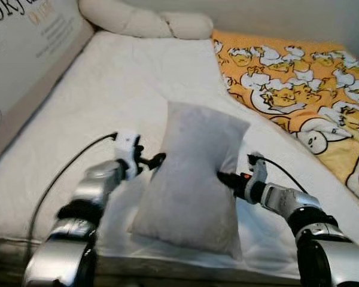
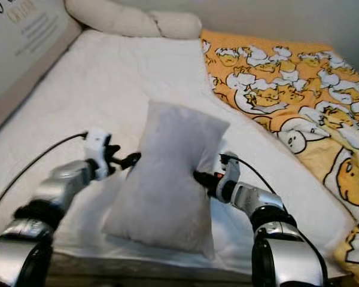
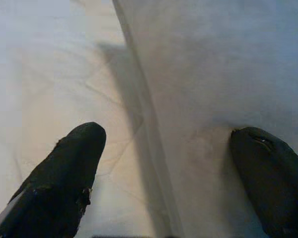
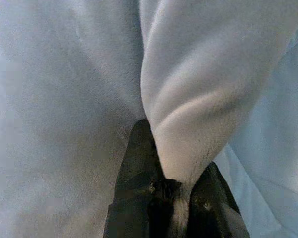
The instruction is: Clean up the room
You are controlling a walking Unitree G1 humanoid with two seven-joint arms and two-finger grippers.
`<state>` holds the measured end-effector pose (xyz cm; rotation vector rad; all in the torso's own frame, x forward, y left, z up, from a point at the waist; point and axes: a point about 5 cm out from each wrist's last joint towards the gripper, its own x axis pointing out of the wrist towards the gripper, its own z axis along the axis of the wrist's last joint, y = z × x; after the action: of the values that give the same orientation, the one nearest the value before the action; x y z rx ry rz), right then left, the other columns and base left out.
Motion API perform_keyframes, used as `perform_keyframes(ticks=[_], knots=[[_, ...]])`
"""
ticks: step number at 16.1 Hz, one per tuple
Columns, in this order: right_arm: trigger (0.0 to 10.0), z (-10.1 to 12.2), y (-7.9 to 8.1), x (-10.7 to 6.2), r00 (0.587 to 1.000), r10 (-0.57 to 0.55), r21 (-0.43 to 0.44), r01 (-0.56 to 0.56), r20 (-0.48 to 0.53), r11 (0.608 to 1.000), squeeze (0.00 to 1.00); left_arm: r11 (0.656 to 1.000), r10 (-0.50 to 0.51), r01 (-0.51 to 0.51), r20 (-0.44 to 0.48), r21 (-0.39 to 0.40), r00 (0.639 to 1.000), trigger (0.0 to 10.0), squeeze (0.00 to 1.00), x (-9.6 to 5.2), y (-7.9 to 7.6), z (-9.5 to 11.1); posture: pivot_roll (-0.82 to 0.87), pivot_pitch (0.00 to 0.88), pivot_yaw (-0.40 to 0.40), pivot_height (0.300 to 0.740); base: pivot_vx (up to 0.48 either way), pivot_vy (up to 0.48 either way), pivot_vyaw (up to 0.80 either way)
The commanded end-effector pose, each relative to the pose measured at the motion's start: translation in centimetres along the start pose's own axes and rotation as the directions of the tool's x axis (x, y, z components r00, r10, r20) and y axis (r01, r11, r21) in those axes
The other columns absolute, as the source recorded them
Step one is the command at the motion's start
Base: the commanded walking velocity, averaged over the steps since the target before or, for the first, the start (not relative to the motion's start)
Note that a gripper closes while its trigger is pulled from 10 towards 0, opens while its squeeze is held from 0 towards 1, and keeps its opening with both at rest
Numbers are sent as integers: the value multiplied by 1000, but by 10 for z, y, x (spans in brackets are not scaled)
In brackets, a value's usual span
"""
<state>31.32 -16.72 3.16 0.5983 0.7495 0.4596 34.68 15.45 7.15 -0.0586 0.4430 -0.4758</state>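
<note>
The pillow's plump body (image 1: 194, 161) is much wider than the robot's open fingertips, so the left gripper needs to grab the pillow by its free long edge (image 1: 160, 168).
A pale grey pillow (image 1: 191, 179) lies flat near the front of the white bed (image 1: 119, 89). My right gripper (image 1: 222, 177) is shut on a fold of the pillow's right edge; in the right wrist view the fabric (image 4: 188, 99) is pinched between the fingers (image 4: 139, 163). My left gripper (image 1: 155, 160) is open at the pillow's left edge. In the left wrist view one finger (image 3: 64, 183) is over the sheet and the other (image 3: 270, 178) rests against the pillow's face (image 3: 213, 74), with the edge between them.
A yellow cartoon-print duvet (image 1: 299, 89) covers the bed's right side. A long cream bolster (image 1: 143, 23) lies at the head by the wall. A large printed fabric backrest cushion (image 1: 24, 54) leans along the left side. The bed's front edge (image 1: 167, 266) is just below the pillow.
</note>
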Motion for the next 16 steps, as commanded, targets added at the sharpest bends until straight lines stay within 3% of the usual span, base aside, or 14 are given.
perform_keyframes(ticks=[1, 2, 4, 5, 6, 7, 9, 10, 12, 15, 16], knots=[[0, -13, -5, -1, 999, -9, 15, 10, -49, 1000, 0, 998, 49, -50, -16, -30, 999, 10000, 1000, 4, -1, -6, 37, 0, -17, 740, 0, 0, 0], [0, -15, -4, -2, 998, 16, 22, -15, -54, 1000, 0, 994, 67, -68, -22, -81, 998, 10000, 1000, 6, -5, -13, 30, 0, -13, 740, 0, 0, 0], [0, -19, -4, -3, 996, 44, 24, -43, -71, 999, 0, 970, 5, -6, -1, -243, 1000, 10000, 1000, 12, -18, -22, 20, 0, -17, 740, 0, 0, 0], [0, -24, -7, -4, 995, 46, 22, -44, -88, 999, 0, 905, -138, 147, 51, -400, 989, 10000, 1000, 17, -37, -25, 14, 0, -23, 740, 0, 0, 0], [0, -25, -7, -4, 995, 46, 21, -45, -94, 999, 0, 871, -195, 207, 74, -446, 978, 10000, 1000, 18, -44, -26, 15, 0, -25, 740, 0, 0, 0], [0, -26, -8, -4, 994, 47, 19, -45, -99, 999, 0, 797, -346, 353, 109, -489, 932, 10000, 1000, 18, -60, -27, 15, 0, -32, 740, 0, 0, 0], [0, -26, -7, -4, 994, 48, 15, -47, -102, 999, 0, 692, -502, 495, 143, -525, 853, 10000, 1000, 16, -75, -31, 26, 0, -50, 740, 0, 0, 0], [0, -24, -5, -2, 993, 50, 7, -49, -107, 999, 0, 663, -546, 530, 143, -529, 825, 10000, 1000, 13, -78, -34, 31, 0, -58, 740, 0, 0, 0], [0, -22, -1, 0, 992, 56, -4, -57, -113, 998, 0, 655, -575, 562, 150, -506, 805, 10000, 1000, 11, -77, -34, 44, 0, -74, 740, 0, 0, 0], [0, -14, 6, 6, 993, 63, -17, -64, -96, 998, 0, 572, -547, 632, 331, -523, 769, 10000, 1000, 3, -61, -14, 55, 0, -87, 740, 0, 0, 0], [0, -12, 7, 6, 994, 63, -14, -65, -89, 998, 0, 564, -548, 649, 356, -511, 757, 10000, 1000, 1, -56, -11, 61, 0, -92, 740, 0, 0, 0]])
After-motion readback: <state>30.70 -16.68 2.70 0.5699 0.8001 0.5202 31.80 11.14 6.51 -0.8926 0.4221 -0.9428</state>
